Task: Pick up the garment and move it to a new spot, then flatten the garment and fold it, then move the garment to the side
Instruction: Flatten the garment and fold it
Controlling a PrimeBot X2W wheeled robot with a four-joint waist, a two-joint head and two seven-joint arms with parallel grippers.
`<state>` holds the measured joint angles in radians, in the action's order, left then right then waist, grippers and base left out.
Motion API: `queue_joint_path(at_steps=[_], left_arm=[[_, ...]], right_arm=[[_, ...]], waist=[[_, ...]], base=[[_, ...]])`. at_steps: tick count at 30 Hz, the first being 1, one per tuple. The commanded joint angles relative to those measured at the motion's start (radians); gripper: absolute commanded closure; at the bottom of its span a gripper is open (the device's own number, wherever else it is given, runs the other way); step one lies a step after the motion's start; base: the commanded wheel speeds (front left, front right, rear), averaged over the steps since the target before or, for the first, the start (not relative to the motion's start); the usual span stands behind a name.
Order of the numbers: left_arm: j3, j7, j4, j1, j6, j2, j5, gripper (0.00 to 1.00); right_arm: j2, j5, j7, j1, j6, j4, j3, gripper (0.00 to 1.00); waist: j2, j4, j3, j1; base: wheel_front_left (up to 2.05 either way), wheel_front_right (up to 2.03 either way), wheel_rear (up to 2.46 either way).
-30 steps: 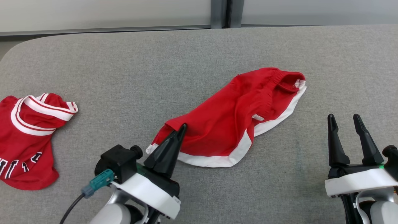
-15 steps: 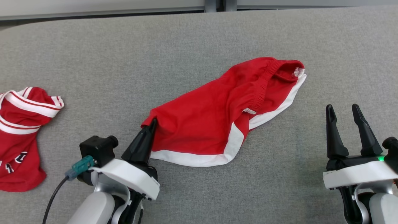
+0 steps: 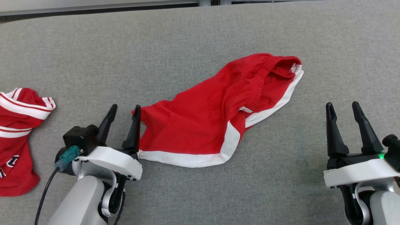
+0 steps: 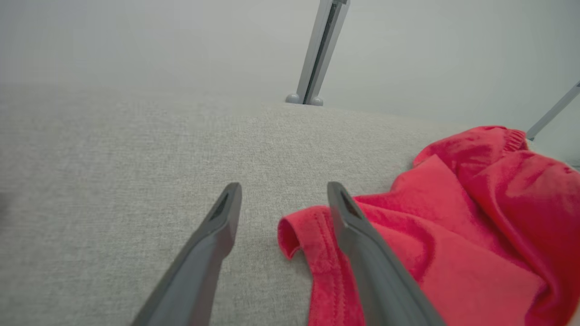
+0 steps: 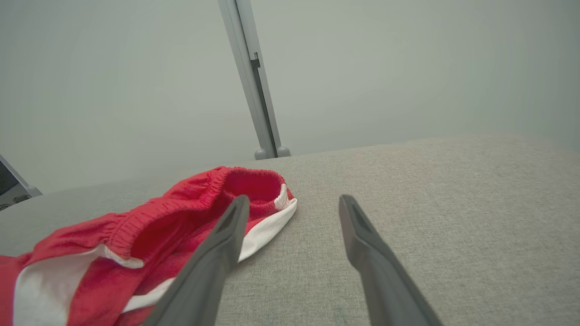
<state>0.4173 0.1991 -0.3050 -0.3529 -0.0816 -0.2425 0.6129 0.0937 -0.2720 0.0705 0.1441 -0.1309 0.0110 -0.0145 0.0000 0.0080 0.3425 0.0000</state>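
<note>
My right gripper grabs the shorts by the elastic waistband (image 3: pixel 258 90) (image 5: pixel 181 208) next. It stands up in a gathered fold while the legs of the shorts lie flat.
The garment (image 3: pixel 218 115) is a pair of red shorts with white trim, lying crumpled and slanted on the grey table (image 3: pixel 187 37). My left gripper (image 3: pixel 125 107) stands open at the garment's far left corner. In the left wrist view that gripper (image 4: pixel 284 185) has the rolled red hem of the garment (image 4: pixel 453 235) lying loose on the table beside its right finger. My right gripper (image 3: pixel 342 104) is open, apart from the cloth at the near right. In the right wrist view its fingers (image 5: pixel 294 198) point past the garment's elastic waistband (image 5: pixel 181 208).
A second red garment with white stripes (image 3: pixel 18 134) lies bunched at the table's left edge. The table's far edge meets a pale wall with a grey post (image 4: pixel 317 50). Bare grey cloth lies between the shorts and my right gripper.
My left gripper was shut on the garment's left corner and has opened, letting it go after drawing it leftward. The head view has shifted. The right gripper has not moved.
</note>
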Motion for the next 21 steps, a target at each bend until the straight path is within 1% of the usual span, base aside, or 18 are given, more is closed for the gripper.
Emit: queue_joint_path(at_steps=[1, 4, 11, 16, 21], left_arm=[[-0.01, 0.015, -0.002, -0.013, -0.011, -0.007, -0.014, 0.0], [-0.034, 0.05, 0.014, -0.009, -0.033, -0.004, -0.043, 0.0], [-0.11, 0.066, 0.088, 0.043, -0.044, -0.013, -0.121, 0.0], [-0.13, 0.067, 0.12, 0.109, -0.037, -0.017, -0.156, 0.0], [-0.124, 0.067, 0.136, 0.165, -0.05, -0.028, -0.182, 0.0]], right_arm=[[0.009, 0.003, 0.001, 0.007, 0.0, 0.001, -0.001, 0.0], [0.014, 0.009, -0.005, -0.002, 0.0, 0.0, -0.005, 0.0], [0.033, 0.022, -0.017, -0.034, 0.0, -0.007, -0.02, 0.0], [0.038, 0.029, -0.036, -0.066, 0.0, -0.014, -0.03, 0.0], [0.036, 0.032, -0.045, -0.09, 0.0, -0.028, -0.025, 0.0]], waist=[[0.0, 0.003, -0.01, 0.0], [0.0, 0.012, -0.035, 0.0], [0.0, 0.029, -0.1, 0.0], [0.0, 0.031, -0.146, 0.0], [0.0, 0.032, -0.165, 0.0]], base=[[0.0, 0.0, 0.0], [0.0, 0.0, 0.0], [0.0, 0.0, 0.0], [0.0, 0.0, 0.0], [0.0, 0.0, 0.0]])
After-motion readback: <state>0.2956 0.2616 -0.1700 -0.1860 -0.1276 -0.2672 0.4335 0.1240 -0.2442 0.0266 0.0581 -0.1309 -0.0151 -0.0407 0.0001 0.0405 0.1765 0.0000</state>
